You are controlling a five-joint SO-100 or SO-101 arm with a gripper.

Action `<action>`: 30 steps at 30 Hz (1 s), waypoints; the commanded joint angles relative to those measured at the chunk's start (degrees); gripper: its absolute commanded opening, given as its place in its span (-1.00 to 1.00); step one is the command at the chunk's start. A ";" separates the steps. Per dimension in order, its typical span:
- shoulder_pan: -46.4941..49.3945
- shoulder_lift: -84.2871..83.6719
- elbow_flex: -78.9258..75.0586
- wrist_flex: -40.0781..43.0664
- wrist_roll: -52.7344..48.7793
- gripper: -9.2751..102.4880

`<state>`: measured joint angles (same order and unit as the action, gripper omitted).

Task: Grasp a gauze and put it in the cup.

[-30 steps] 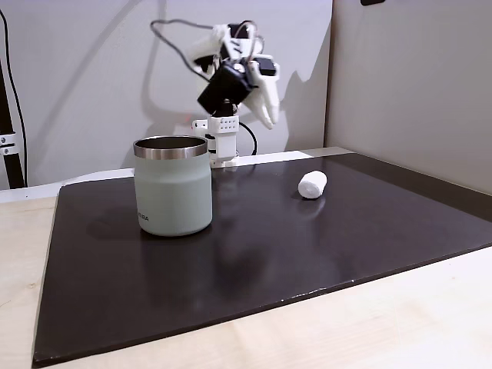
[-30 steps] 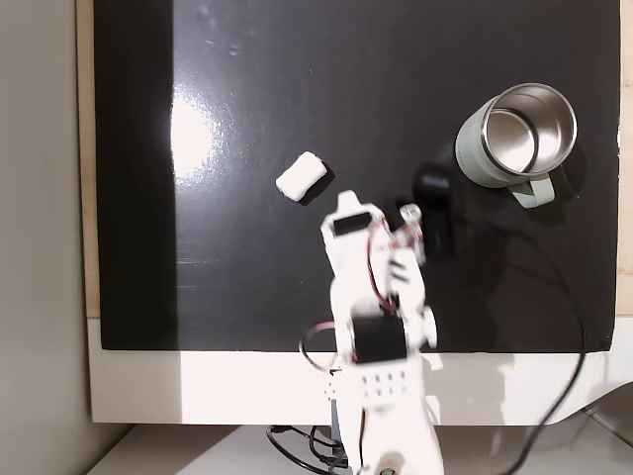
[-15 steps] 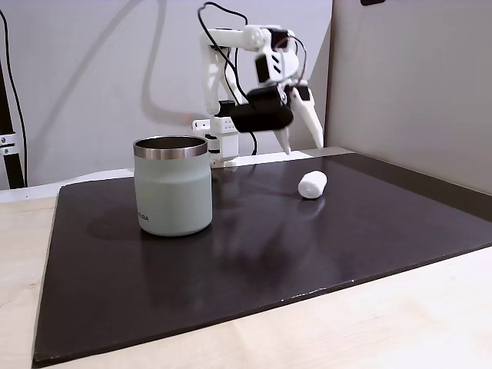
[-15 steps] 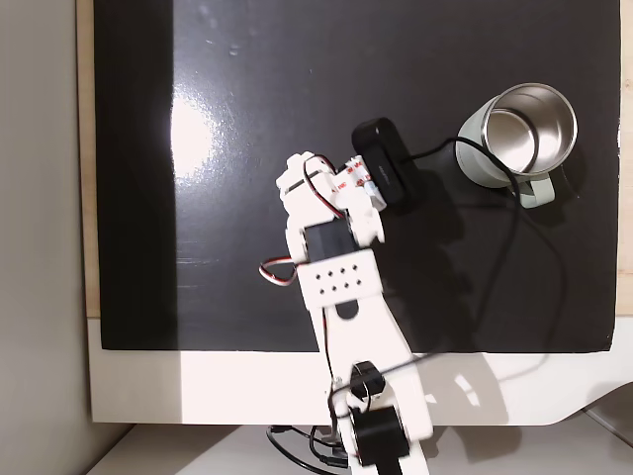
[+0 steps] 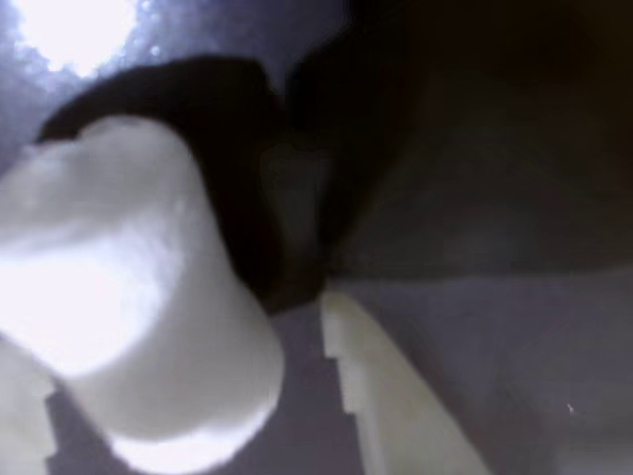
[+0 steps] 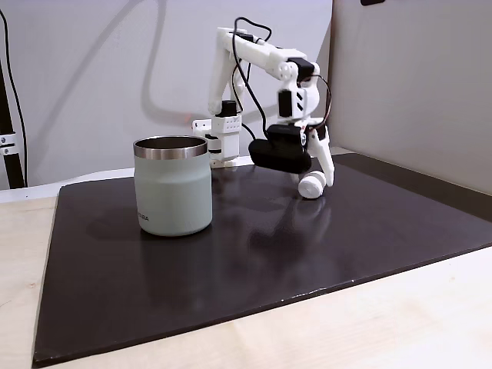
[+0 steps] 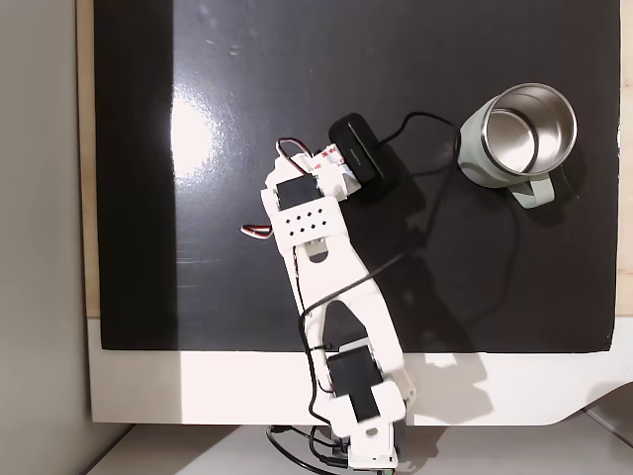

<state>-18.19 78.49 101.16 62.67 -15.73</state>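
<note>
I should put the gauze in the cup, so my gripper needs to grab the gauze (image 5: 129, 297) by its curved white sides next.
The white gauze (image 6: 312, 185) lies on its side on the black mat (image 6: 269, 261), right of centre in a fixed view. My gripper (image 6: 315, 182) has come down over it and stands open, with one white finger (image 6: 327, 164) at the roll's right side. In the wrist view the gauze (image 5: 129, 297) looms large at the left, and a gap separates it from the right finger (image 5: 391, 406). The sage-green cup (image 6: 173, 188) stands upright well to the left of the gauze, steel rim up. In the fixed view from above, the cup (image 7: 495, 168) is at the upper right and the arm hides the gauze.
The black wrist camera (image 6: 280, 156) hangs beside the gripper, and its cable (image 7: 475, 287) loops over the mat between the arm and the cup. A pale wooden table (image 6: 384, 323) borders the mat. A wall panel (image 6: 415, 84) rises at the right.
The arm unfolded from near its base, swung out over the mat and lowered. The gripper now straddles the gauze. The gauze and the cup have stayed put.
</note>
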 commanded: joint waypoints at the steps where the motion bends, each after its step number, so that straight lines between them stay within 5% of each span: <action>1: -0.35 -0.88 -3.96 -0.79 0.62 -0.46; 8: -0.53 -3.25 -4.48 -0.70 1.14 -0.83; 19: 1.76 11.51 -9.49 10.02 5.01 -0.83; 30: 20.65 25.05 -32.96 27.60 2.20 -0.83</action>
<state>-3.69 99.84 75.94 88.33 -11.69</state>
